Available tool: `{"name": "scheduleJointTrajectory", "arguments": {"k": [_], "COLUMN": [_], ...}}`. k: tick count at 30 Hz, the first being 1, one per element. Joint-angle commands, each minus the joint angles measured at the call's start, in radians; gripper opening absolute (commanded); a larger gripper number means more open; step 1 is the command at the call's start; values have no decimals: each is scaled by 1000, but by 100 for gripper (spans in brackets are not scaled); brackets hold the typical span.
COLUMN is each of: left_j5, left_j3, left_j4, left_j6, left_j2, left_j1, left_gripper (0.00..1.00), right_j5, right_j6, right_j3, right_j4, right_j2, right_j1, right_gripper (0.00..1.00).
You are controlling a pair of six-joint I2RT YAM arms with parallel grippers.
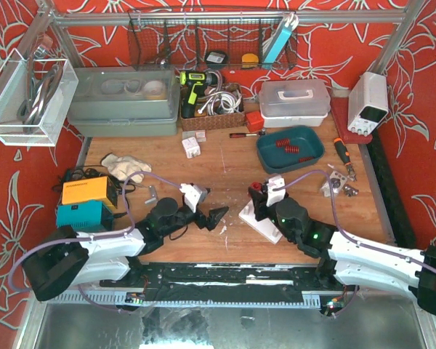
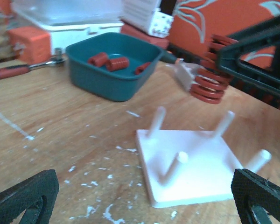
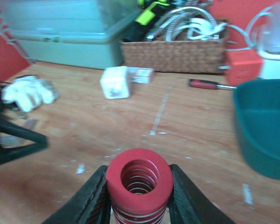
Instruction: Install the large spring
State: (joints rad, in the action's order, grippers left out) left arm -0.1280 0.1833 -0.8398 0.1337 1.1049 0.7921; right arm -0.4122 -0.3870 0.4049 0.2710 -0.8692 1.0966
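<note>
The spring has air inside its coils, so if I opened now, it would fall beside the pegs: my right gripper first needs to move the spring about 9 cm down and about 5 cm outward, toward the pegs, before letting go.
The large red spring (image 3: 139,179) stands upright between the fingers of my right gripper (image 3: 139,189), which is shut on it. In the left wrist view the spring (image 2: 209,83) hangs just beyond the far edge of the white peg plate (image 2: 200,175), clear of its pegs. The plate (image 1: 253,218) lies on the table between the arms and carries several upright white pegs. My right gripper (image 1: 261,198) is over the plate's far end. My left gripper (image 1: 216,217) is open and empty, left of the plate, its fingertips (image 2: 25,196) low over the wood.
A teal tray (image 1: 316,154) holding small red springs (image 2: 109,61) sits behind the plate to the right. There is a red-handled tool (image 2: 11,71), a white cube (image 3: 115,83), a wicker basket (image 3: 175,55), a white cloth (image 1: 123,166), orange and teal boxes (image 1: 87,202) at left, and metal parts (image 1: 341,185) at right.
</note>
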Motion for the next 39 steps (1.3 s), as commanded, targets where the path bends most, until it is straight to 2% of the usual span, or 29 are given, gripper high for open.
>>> {"name": "scheduleJointTrajectory", "arguments": {"k": [1,6,9,16,39], "left_j5": [164,233,268,278,245], "left_j3": [50,72,80,51,54], "left_j4": [73,141,176,156,154], "left_j6": [119,162,179,174,165], "left_j2": [21,35,30,-9,-5], "left_j1": [-14,-42,-59,-63,-63], "left_gripper": [100,100,100,100,100], "right_j5": [-104,-31,-5,49,-8], "right_j6": [59,50,50,58,91], "right_j3": [-61,-119,-123,-120,-94], "right_j4": [57,98,116,184,301], "right_j2": [26,26,5,-83,-321], "right_j1": [-91,-209,-236,-245,-244], "right_gripper": [0,0,0,0,0]}}
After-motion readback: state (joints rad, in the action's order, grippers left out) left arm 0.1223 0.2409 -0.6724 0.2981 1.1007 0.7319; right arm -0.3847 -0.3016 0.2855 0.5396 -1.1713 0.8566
